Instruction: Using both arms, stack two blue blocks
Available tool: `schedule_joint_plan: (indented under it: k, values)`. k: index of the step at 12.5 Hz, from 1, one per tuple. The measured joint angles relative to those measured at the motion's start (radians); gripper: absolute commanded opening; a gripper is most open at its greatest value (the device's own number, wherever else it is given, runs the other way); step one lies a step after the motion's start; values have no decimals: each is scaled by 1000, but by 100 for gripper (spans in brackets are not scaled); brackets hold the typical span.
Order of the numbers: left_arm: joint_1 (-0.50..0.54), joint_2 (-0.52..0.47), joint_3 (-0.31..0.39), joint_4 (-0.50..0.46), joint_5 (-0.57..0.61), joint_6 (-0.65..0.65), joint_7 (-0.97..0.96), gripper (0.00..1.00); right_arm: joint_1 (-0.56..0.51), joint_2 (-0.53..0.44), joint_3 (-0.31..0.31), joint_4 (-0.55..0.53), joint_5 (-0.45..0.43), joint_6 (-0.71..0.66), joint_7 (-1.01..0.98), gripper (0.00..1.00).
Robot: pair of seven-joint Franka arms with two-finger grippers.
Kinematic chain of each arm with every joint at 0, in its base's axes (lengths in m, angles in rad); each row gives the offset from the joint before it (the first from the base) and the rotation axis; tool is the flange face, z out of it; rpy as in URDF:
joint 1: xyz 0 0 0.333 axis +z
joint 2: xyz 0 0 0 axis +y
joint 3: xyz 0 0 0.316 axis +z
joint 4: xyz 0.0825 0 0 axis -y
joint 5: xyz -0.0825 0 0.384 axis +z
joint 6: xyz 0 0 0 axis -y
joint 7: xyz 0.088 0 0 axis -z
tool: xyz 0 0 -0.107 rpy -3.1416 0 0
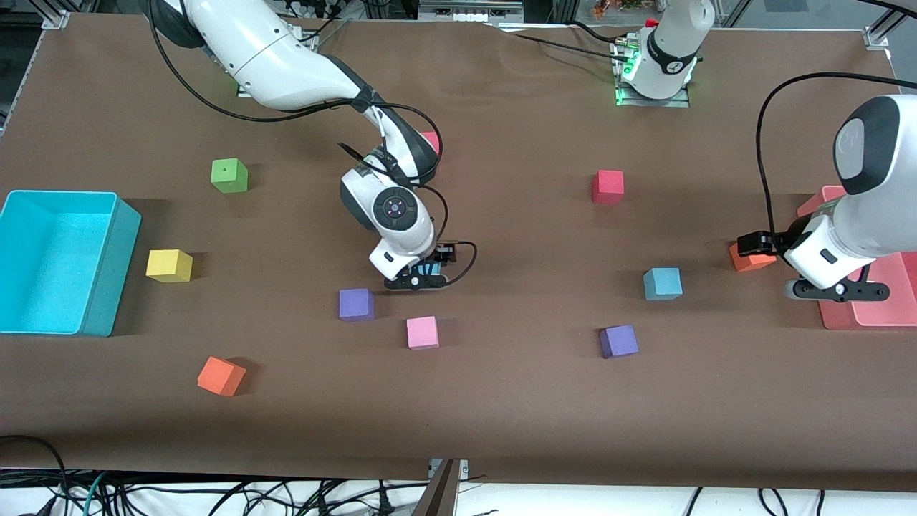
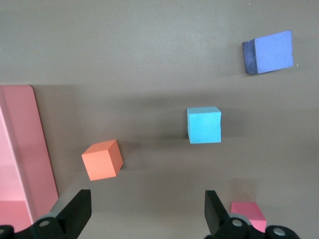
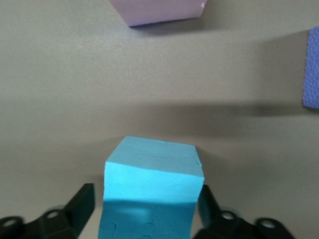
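My left gripper takes hold of the lone blue block by its opposite sides next, to stack it on the other blue block (image 1: 434, 267).
One blue block (image 1: 428, 269) sits on the table near the middle, between the fingers of my right gripper (image 1: 423, 278). In the right wrist view the block (image 3: 152, 184) fills the space between the fingers; one finger (image 3: 83, 200) stands a little off its side and the other is at its edge. The gripper (image 3: 145, 206) is open around it. The second blue block (image 1: 663, 283) sits alone toward the left arm's end and shows in the left wrist view (image 2: 204, 124). My left gripper (image 1: 837, 290) is open and empty (image 2: 148, 209), high by the pink tray.
Purple cubes (image 1: 356, 304) (image 1: 618, 341) and a pink cube (image 1: 422, 332) lie nearer the camera. Two red cubes (image 1: 608, 186), orange cubes (image 1: 751, 256) (image 1: 221, 375), a yellow cube (image 1: 169, 265) and a green cube (image 1: 229, 175) are scattered. A cyan bin (image 1: 107, 215) and the pink tray (image 1: 885, 301) stand at the ends.
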Motion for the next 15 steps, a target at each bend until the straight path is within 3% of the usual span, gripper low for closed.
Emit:
schedule_joint_plan:
  k: [2, 5, 7, 10, 12, 15]
  values:
    - [-3, 18, -2, -81, 0, 135, 0, 100, -1, -36, 0, 10, -3, -26, -7, 99]
    - [-15, 52, -4, -213, -43, 330, -1, 100, -9, -178, -1, 7, -3, -221, -117, 99]
    - [-45, 76, -6, -256, -58, 420, -4, 100, -43, -306, -1, -91, 69, -246, -242, 99]
    - [-79, 118, -7, -325, -58, 579, -14, 100, -114, -495, -1, -403, 299, -51, -557, 99]
    - [-80, 146, -7, -391, -58, 692, -14, 100, -141, -575, -1, -600, 371, 122, -705, 98]
    - [-85, 175, -7, -423, -58, 734, -14, 100, -146, -600, 0, -729, 518, 287, -897, 97]
